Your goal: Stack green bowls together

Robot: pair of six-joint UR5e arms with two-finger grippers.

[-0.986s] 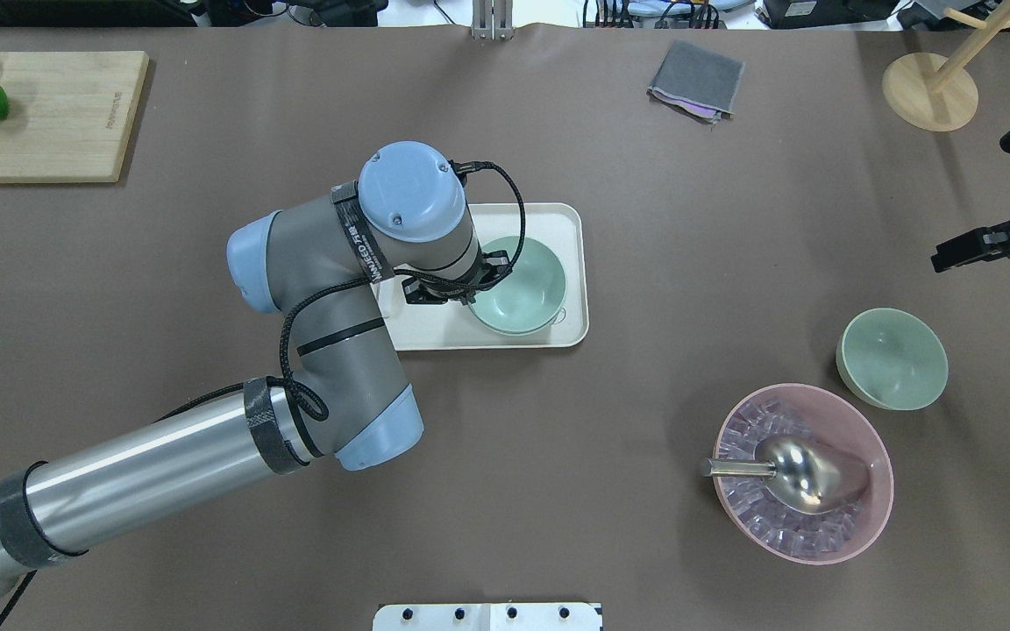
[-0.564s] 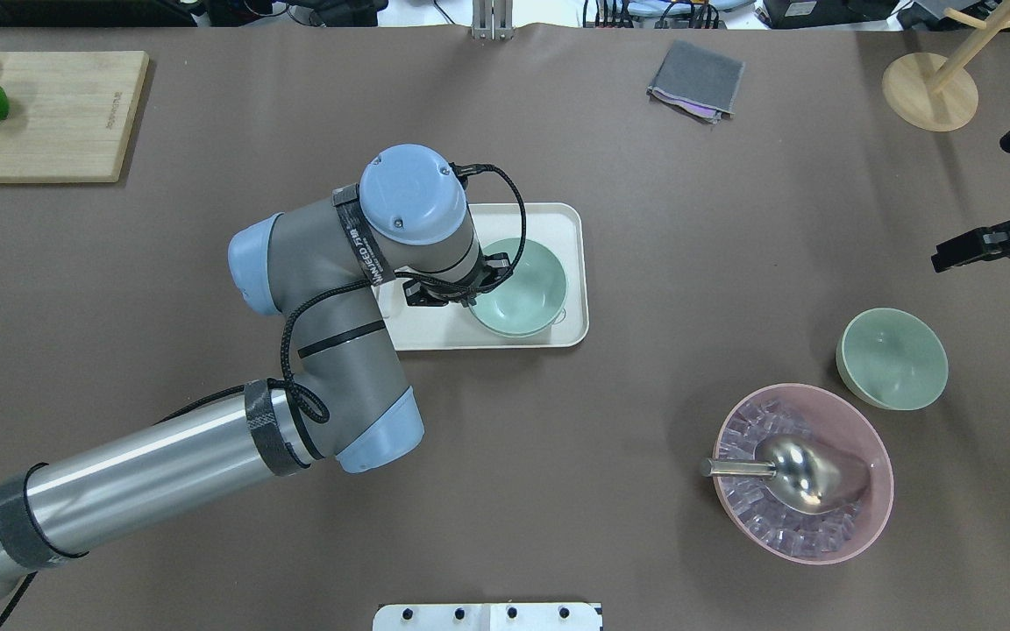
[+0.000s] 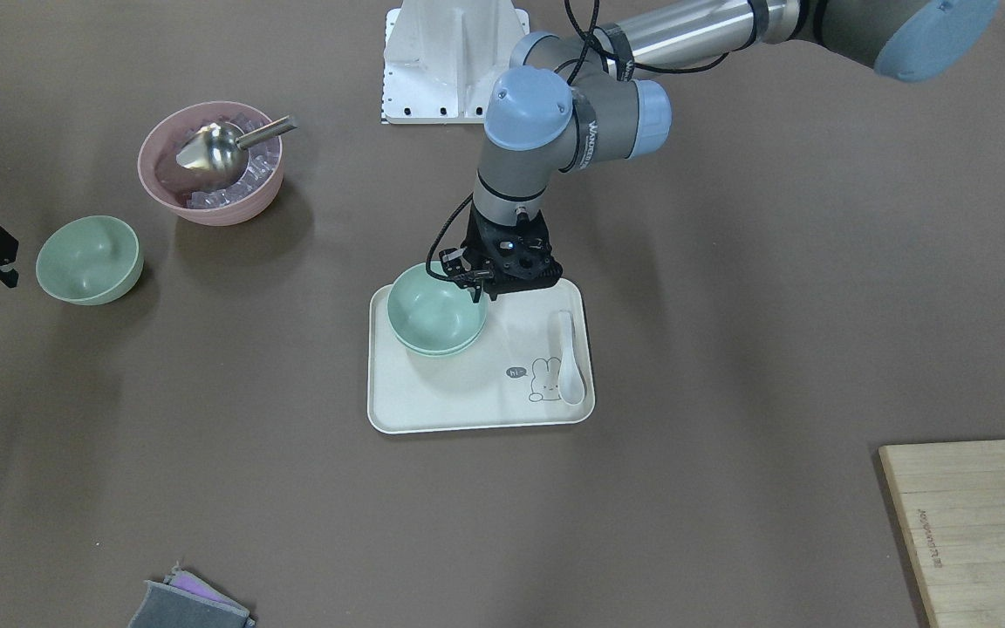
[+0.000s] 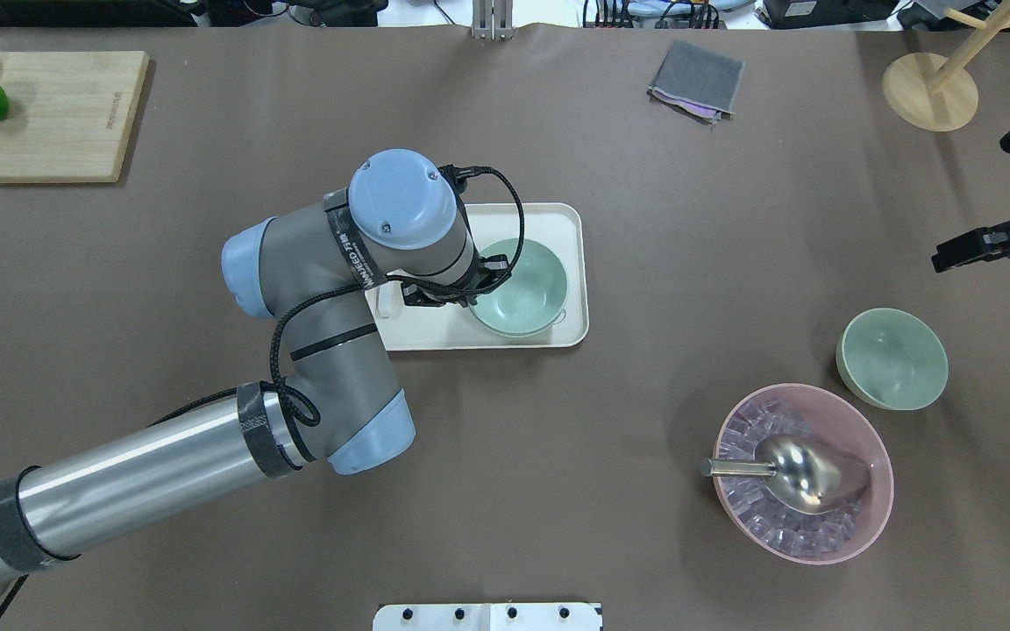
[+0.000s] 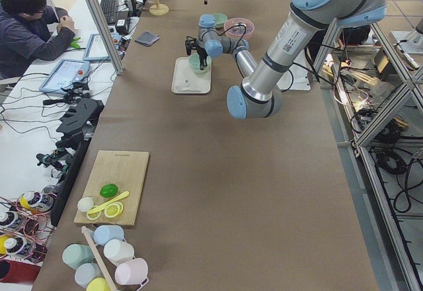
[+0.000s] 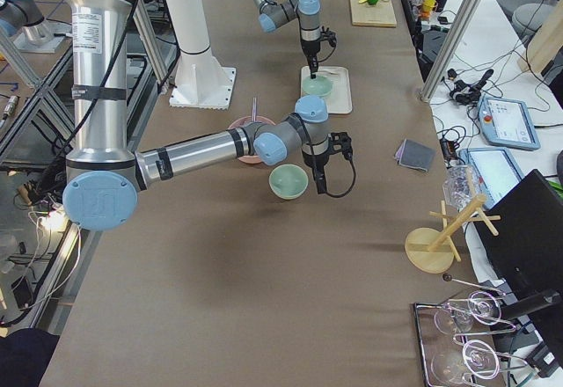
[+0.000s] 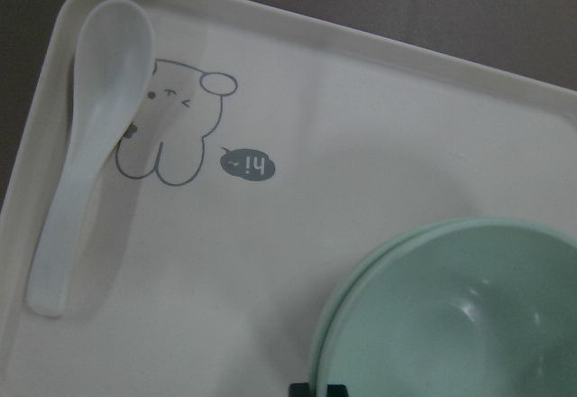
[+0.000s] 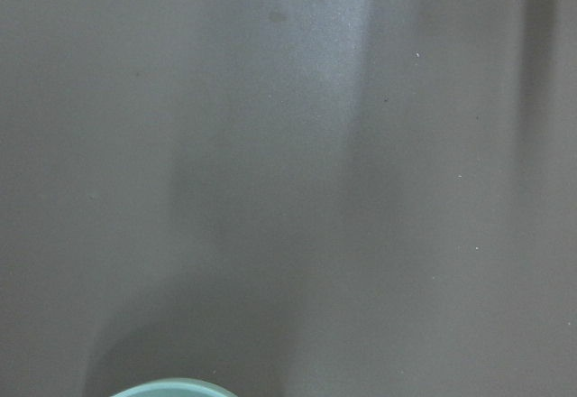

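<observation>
My right gripper pinches the third green bowl by its thin rim (image 3: 39, 257) next, since the bowl's round opening spreads wider than my fingers.
Two pale green bowls (image 4: 522, 285) sit nested on a cream tray (image 4: 562, 223); the doubled rim shows in the left wrist view (image 7: 451, 325) and the front view (image 3: 433, 305). My left gripper (image 3: 470, 281) hangs at the stack's rim on the spoon's side, nearly closed, pinching the rim of a bowl. A third green bowl (image 4: 892, 358) stands alone on the table at the left in the front view (image 3: 88, 259); its rim edges into the right wrist view (image 8: 171, 388). My right gripper (image 4: 952, 252) is open and empty, above and beyond that bowl.
A white spoon (image 3: 570, 358) lies on the tray beside a rabbit drawing. A pink bowl (image 4: 873, 526) of ice with a metal scoop (image 4: 807, 473) stands next to the lone green bowl. A cutting board (image 4: 58, 114), grey cloth (image 4: 696, 79) and wooden stand (image 4: 930, 92) line the far edge.
My left arm's wrist has shifted slightly left and away from the tray while the nested bowls stay put. The right arm and lone bowl have not moved.
</observation>
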